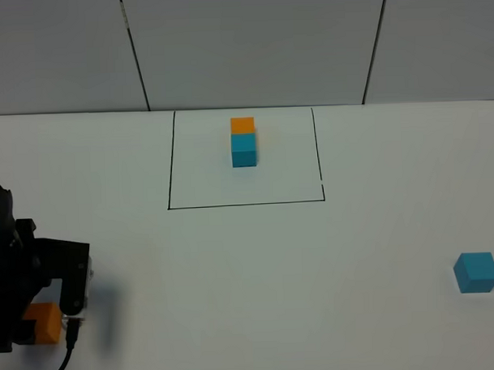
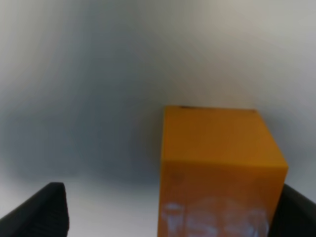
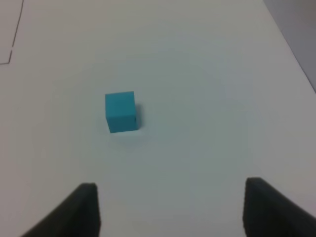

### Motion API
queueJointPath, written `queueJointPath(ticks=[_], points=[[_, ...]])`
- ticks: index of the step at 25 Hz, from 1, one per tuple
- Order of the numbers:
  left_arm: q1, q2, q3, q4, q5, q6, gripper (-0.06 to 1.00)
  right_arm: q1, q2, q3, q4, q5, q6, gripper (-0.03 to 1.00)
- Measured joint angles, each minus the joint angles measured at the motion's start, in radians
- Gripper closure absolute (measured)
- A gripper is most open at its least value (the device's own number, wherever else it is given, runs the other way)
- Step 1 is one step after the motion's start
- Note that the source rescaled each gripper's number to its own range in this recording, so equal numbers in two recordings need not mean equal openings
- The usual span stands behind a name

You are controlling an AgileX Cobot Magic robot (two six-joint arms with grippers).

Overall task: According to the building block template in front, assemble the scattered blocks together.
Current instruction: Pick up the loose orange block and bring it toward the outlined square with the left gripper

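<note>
The orange cube (image 1: 49,323) should be picked up next by its opposite sides with my left gripper, so it can be joined to the teal cube (image 1: 476,272) as the template shows.
The building block template (image 1: 243,140), an orange cube joined to a teal one, stands inside the black drawn rectangle (image 1: 246,204) at the far middle of the table. One scattered block, the orange cube (image 1: 49,323) (image 2: 217,168), sits at the near left between the fingers of my left gripper (image 1: 50,309) (image 2: 170,217). That gripper is open: bare table shows between the cube and one finger, and the other finger is close against it. The teal cube (image 1: 476,272) (image 3: 121,112) lies alone at the right. My right gripper (image 3: 173,212) is open, short of it and above the table.
The white table (image 1: 258,282) runs back to a grey panelled wall (image 1: 250,47). A black cable (image 1: 62,366) trails from the left arm at the near left edge. The right arm does not show in the high view.
</note>
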Motion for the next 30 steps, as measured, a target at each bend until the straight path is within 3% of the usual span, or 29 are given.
queueJointPath(ticks=[30], points=[[0.0, 0.087, -0.005, -0.023, 0.01, 0.047, -0.03, 0.0, 0.0, 0.0, 0.0, 0.0, 0.0, 0.4]])
